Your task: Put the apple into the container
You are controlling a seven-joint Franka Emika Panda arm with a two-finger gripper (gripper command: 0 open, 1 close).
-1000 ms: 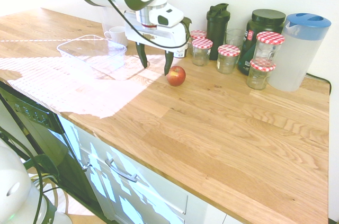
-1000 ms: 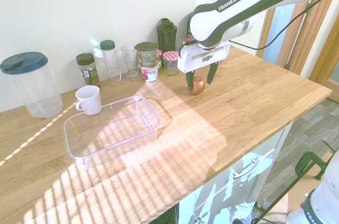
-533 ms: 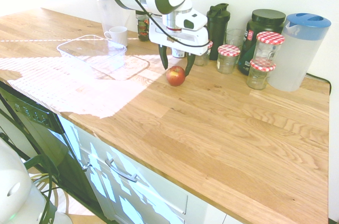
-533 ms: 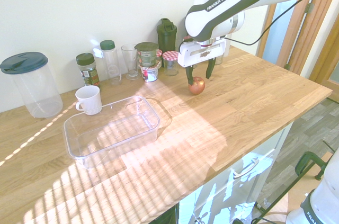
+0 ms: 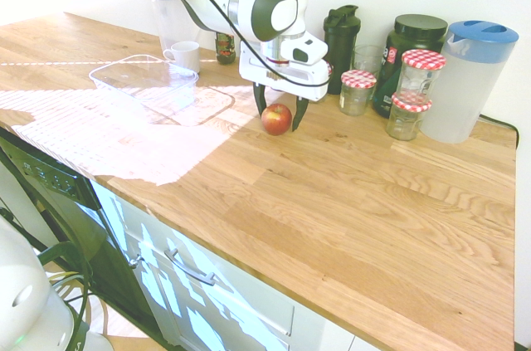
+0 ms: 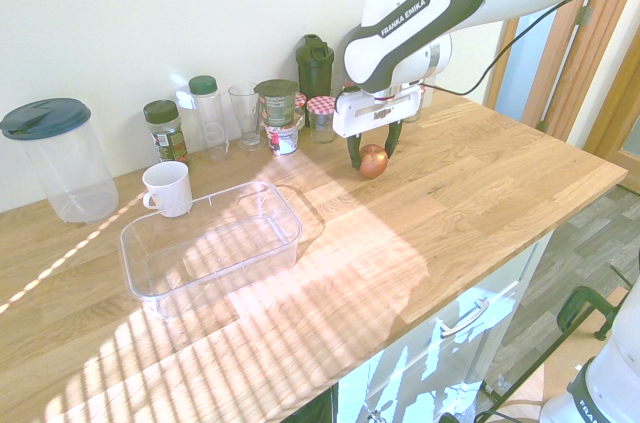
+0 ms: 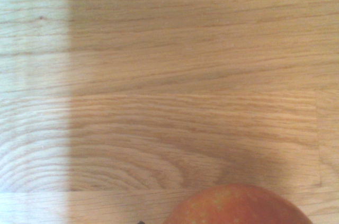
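Observation:
My gripper should close now: its dark fingers reach down beside the red apple (image 5: 276,119) (image 7: 238,208), near the wooden counter, so they would hold the apple.
The small red apple (image 5: 276,119) (image 6: 373,160) rests on the wooden counter, and its top fills the lower edge of the wrist view (image 7: 238,205). My gripper (image 5: 279,117) (image 6: 371,157) is open and lowered over the apple, one dark finger on each side, with small gaps showing. The clear plastic container (image 5: 145,84) (image 6: 211,247) sits empty on the counter, well off to the side of the apple, in sunlight.
A white mug (image 5: 184,56) (image 6: 166,188) stands beside the container. Jars with red-checked lids (image 5: 358,90), a black shaker (image 5: 340,36), a dark tub (image 5: 411,51) and a blue-lidded pitcher (image 5: 469,81) line the wall behind the apple. A second pitcher (image 6: 58,158) stands far along the wall.
The gripper has shifted from beside the apple to directly over it and come down, so its open fingers now straddle the fruit. The apple has not moved.

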